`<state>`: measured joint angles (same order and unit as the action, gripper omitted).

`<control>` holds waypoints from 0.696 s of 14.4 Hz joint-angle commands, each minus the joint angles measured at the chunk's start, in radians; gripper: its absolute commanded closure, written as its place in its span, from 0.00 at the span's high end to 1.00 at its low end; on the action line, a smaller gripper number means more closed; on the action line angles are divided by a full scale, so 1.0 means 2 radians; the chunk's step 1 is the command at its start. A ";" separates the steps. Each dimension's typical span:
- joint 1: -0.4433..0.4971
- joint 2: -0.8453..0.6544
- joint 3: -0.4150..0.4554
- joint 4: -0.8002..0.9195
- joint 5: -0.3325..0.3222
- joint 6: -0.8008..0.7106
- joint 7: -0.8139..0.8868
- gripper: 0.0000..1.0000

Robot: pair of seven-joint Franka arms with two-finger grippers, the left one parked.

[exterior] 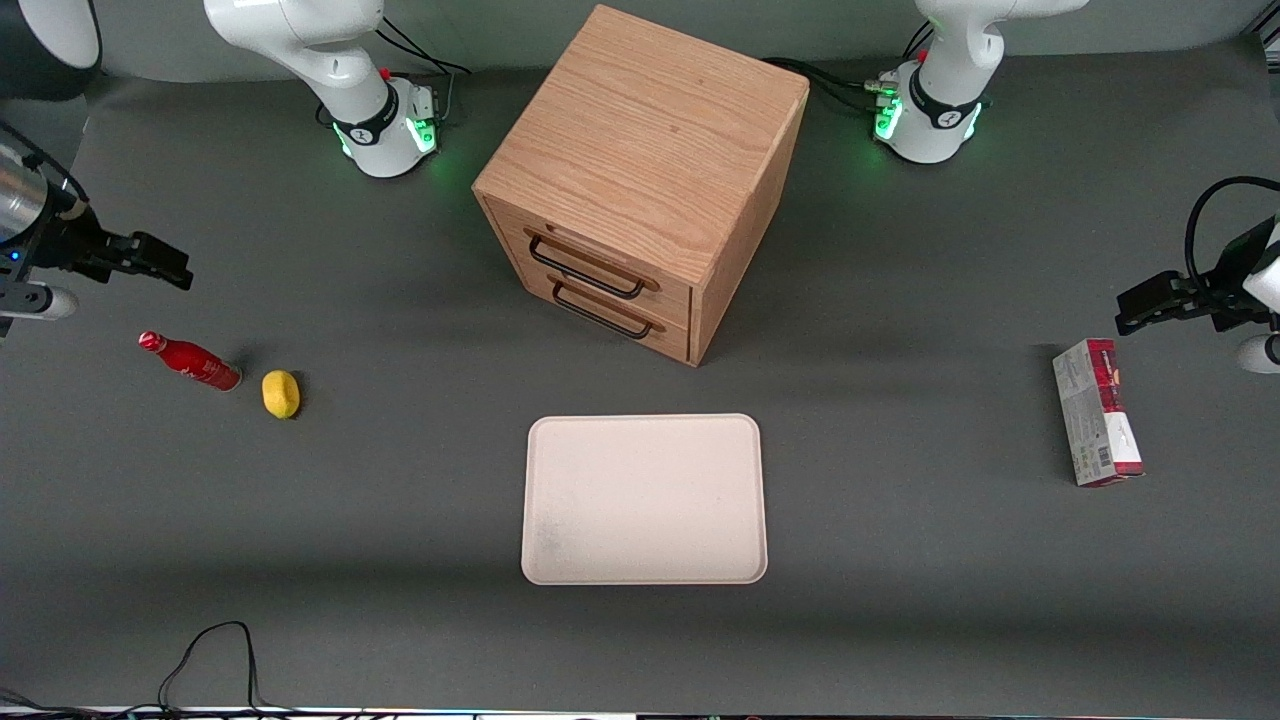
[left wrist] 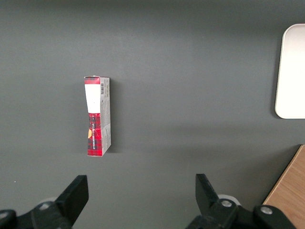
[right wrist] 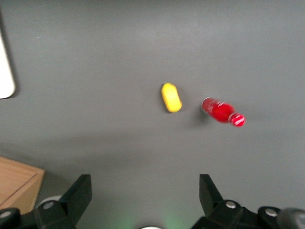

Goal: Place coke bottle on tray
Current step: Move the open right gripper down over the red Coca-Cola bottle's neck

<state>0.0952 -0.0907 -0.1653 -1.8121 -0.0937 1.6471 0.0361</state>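
Note:
I should next grab the coke bottle by its neck just below the cap (exterior: 167, 347) with my right gripper. Then the bottle can go on the tray (exterior: 644, 498).
The coke bottle (exterior: 190, 361) is small, slim and all red, lying on its side on the grey table toward the working arm's end, beside a yellow lemon (exterior: 281, 394). It also shows in the right wrist view (right wrist: 222, 112), clear of the fingers. The cream tray (exterior: 644, 498) lies flat and bare in the middle of the table, nearer the front camera than the wooden cabinet. My right gripper (exterior: 160, 263) hovers above the table, farther from the front camera than the bottle. Its fingers (right wrist: 78, 191) are open and hold nothing.
A wooden two-drawer cabinet (exterior: 640, 180) stands mid-table, drawers shut. A red-and-white carton box (exterior: 1096, 411) lies toward the parked arm's end. A black cable (exterior: 210, 655) loops at the table's front edge. The tray's corner (right wrist: 5, 71) shows in the right wrist view.

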 commanded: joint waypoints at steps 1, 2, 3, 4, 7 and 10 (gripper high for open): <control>-0.003 -0.008 -0.057 -0.058 -0.008 0.071 -0.079 1.00; -0.003 -0.008 -0.077 -0.082 -0.006 0.101 -0.104 1.00; -0.003 -0.010 -0.094 -0.109 -0.006 0.136 -0.124 1.00; -0.003 -0.010 -0.113 -0.135 -0.006 0.176 -0.144 1.00; -0.005 0.000 -0.154 -0.194 0.002 0.281 -0.197 1.00; -0.015 0.031 -0.158 -0.212 0.022 0.331 -0.207 1.00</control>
<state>0.0812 -0.0615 -0.4852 -2.2226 -0.0872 2.2548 -0.3364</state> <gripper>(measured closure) 0.000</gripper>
